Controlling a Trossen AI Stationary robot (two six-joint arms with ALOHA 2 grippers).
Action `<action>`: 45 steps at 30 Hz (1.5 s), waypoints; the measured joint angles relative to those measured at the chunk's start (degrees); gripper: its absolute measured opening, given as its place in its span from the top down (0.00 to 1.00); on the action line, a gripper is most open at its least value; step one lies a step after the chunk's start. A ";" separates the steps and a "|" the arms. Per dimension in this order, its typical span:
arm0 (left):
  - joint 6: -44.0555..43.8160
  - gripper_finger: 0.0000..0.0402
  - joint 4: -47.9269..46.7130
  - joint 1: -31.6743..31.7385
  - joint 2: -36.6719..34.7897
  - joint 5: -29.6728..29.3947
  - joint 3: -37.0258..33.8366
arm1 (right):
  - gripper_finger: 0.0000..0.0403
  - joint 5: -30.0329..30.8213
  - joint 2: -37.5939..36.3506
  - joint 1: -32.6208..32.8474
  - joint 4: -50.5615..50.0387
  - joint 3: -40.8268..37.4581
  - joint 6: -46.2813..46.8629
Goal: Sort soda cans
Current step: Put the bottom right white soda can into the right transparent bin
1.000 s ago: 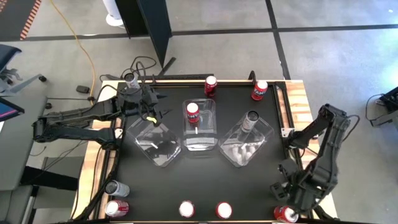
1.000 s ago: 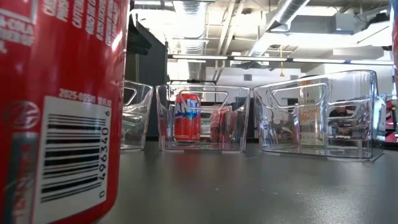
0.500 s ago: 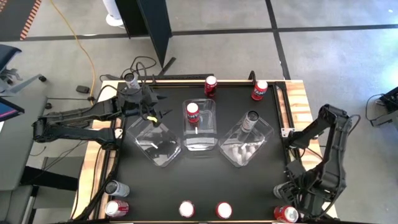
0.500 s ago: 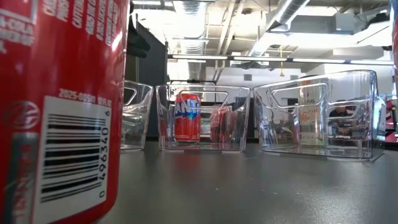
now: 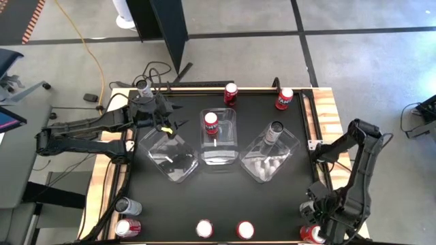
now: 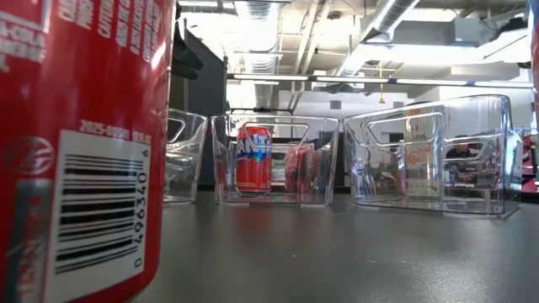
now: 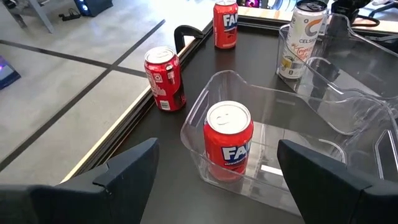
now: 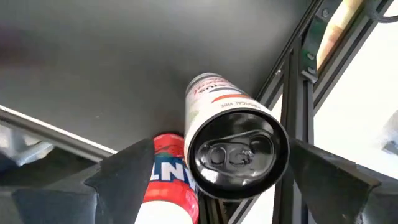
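Note:
The robot should sort the silver-white can into the bin with the silver can (image 5: 268, 155), so its right gripper should grab the silver-white can's upper side (image 5: 306, 207) next.
The soda cans stand upright about the black table (image 5: 225, 197). A red can (image 5: 211, 121) is in the middle clear bin (image 5: 219, 144), and a silver can (image 5: 276, 129) is in the right bin (image 5: 271, 158). My left gripper (image 5: 168, 117) hovers open at the far left, over the left bin (image 5: 169, 155), facing the red can (image 7: 228, 140). My right gripper (image 5: 325, 219) points down at the near right corner. It is open, with one finger on either side of a silver-white can's top (image 8: 233, 152), apart from it. A red can (image 8: 171, 177) stands beside that can.
Red cans (image 5: 231, 92) (image 5: 284, 98) and a silver can (image 5: 142, 86) stand along the far edge. Others stand at the near left (image 5: 127, 216) and near edge (image 5: 204, 229) (image 5: 244, 230). A big red can (image 6: 76, 143) fills the low view's left. The table's frame rail (image 8: 292, 81) runs beside the right gripper.
My right gripper has sunk and moved a little toward the table's near edge, coming down over the cans at the near right corner, still open. The left arm and all cans have kept still.

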 joint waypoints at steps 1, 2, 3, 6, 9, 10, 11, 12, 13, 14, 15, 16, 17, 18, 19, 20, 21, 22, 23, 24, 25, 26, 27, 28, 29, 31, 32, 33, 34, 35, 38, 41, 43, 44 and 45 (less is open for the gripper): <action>0.06 0.20 0.02 0.00 0.00 0.00 0.00 | 0.05 -0.10 0.48 -0.08 0.19 0.00 -0.01; 0.09 0.20 0.02 0.00 0.00 0.00 0.00 | 0.05 -0.28 0.86 -0.12 0.35 0.00 -0.01; 0.06 0.20 0.04 0.00 0.00 0.00 0.00 | 0.05 -0.46 1.26 -0.09 0.50 0.00 -0.01; 0.02 0.20 0.04 0.00 0.00 0.00 0.00 | 0.05 -0.75 2.58 -0.09 1.20 0.00 0.00; 0.00 0.20 0.09 0.00 0.00 0.00 0.00 | 0.05 -0.80 3.68 -0.07 1.44 0.00 -0.03; 0.00 0.20 0.11 0.00 0.00 0.00 0.00 | 0.05 -0.80 4.13 -0.07 1.53 0.00 -0.02; -0.02 0.20 0.09 0.00 0.00 0.00 0.00 | 0.05 -0.80 4.52 -0.07 1.55 0.00 -0.02; 0.00 0.20 0.10 0.00 0.00 0.01 0.00 | 0.05 -0.78 4.84 -0.07 1.55 -0.02 -0.02; -0.01 0.20 0.09 0.00 0.00 0.01 0.00 | 0.05 -0.78 5.25 -0.07 1.55 -0.02 -0.02; 0.00 0.20 0.11 0.00 0.00 0.02 0.00 | 0.05 -0.78 5.57 -0.07 1.51 -0.02 -0.02; 0.00 0.20 0.08 0.00 0.00 0.02 0.00 | 0.05 -0.80 5.97 -0.07 1.50 -0.02 -0.02; 0.00 0.20 0.09 0.00 0.00 0.02 0.00 | 0.05 -0.80 6.35 -0.07 1.48 -0.02 -0.04; 0.00 0.20 0.07 0.00 0.00 0.02 0.00 | 0.05 -0.80 6.73 -0.07 1.54 -0.02 -0.02; 0.00 0.20 0.08 0.00 0.00 0.02 0.00 | 0.05 -0.79 7.12 -0.07 1.58 -0.02 -0.02; 0.00 0.20 0.09 0.00 0.00 0.02 0.00 | 0.05 -0.80 7.48 -0.07 1.56 -0.02 -0.02; 0.00 0.20 0.07 0.00 0.00 0.02 0.00 | 0.05 -0.78 7.82 -0.07 1.57 -0.02 -0.02; 0.00 0.20 0.07 0.00 0.00 0.02 0.00 | 0.05 -0.78 8.15 -0.07 1.58 -0.02 -0.02; 0.00 0.20 0.07 0.00 0.00 0.02 0.00 | 0.05 -0.78 8.37 -0.07 1.61 -0.04 -0.02; 0.00 0.20 0.07 0.00 0.00 0.02 0.00 | 0.05 -0.78 8.59 -0.07 1.71 -0.04 0.00; 0.00 0.20 0.07 0.00 0.00 0.02 0.00 | 0.05 -0.78 8.77 -0.07 1.87 -0.04 0.00; -0.02 0.20 0.08 0.00 0.00 0.03 0.00 | 0.05 -0.77 8.98 -0.07 2.04 -0.04 -0.01; 0.00 0.20 0.07 0.00 0.00 0.03 0.00 | 0.05 -0.76 9.24 -0.08 2.22 -0.04 0.00; 0.00 0.20 0.07 0.00 0.00 0.04 0.00 | 0.05 -0.76 9.45 -0.10 2.40 -0.04 0.00; 0.00 0.20 0.07 0.00 0.00 0.04 0.00 | 0.05 -0.76 9.68 -0.12 2.57 -0.04 0.00; 0.00 0.20 0.07 0.00 0.00 0.04 0.00 | 0.05 -0.76 9.82 -0.12 2.68 -0.04 0.02; 0.00 0.20 0.04 0.00 0.00 0.04 0.00 | 0.06 -0.76 10.18 -0.12 2.68 -0.04 0.04; 0.00 0.20 0.07 0.00 0.00 0.06 0.00 | 0.07 -0.75 10.26 -0.10 2.75 -0.06 0.06; 0.00 0.20 0.04 0.00 0.00 0.07 0.00 | 0.08 -0.76 10.26 -0.11 2.98 -0.18 0.13; 0.00 0.20 0.04 0.00 0.00 0.07 0.00 | 0.10 -0.75 10.23 -0.19 3.00 -0.26 0.20; 0.00 0.20 0.04 0.00 0.00 0.08 0.00 | 0.11 -0.74 10.23 -0.36 2.85 -0.28 0.20; 0.00 0.20 0.04 0.00 0.00 0.09 0.00 | 0.16 -0.60 10.23 -0.51 2.34 -0.31 0.17; 0.00 0.20 0.04 0.00 0.00 0.09 0.00 | 0.21 -0.56 10.23 -0.51 2.19 -0.31 0.20; 0.01 0.20 0.04 0.00 0.00 0.09 0.00 | 0.24 -0.48 10.23 -0.51 2.12 -0.31 0.44; 0.12 0.20 0.02 0.00 0.00 0.09 0.00 | 0.24 -0.40 10.22 -0.51 2.11 -0.31 0.46; 0.15 0.20 0.04 0.00 0.00 0.09 0.00 | 0.25 -0.34 10.21 -0.51 2.09 -0.31 0.46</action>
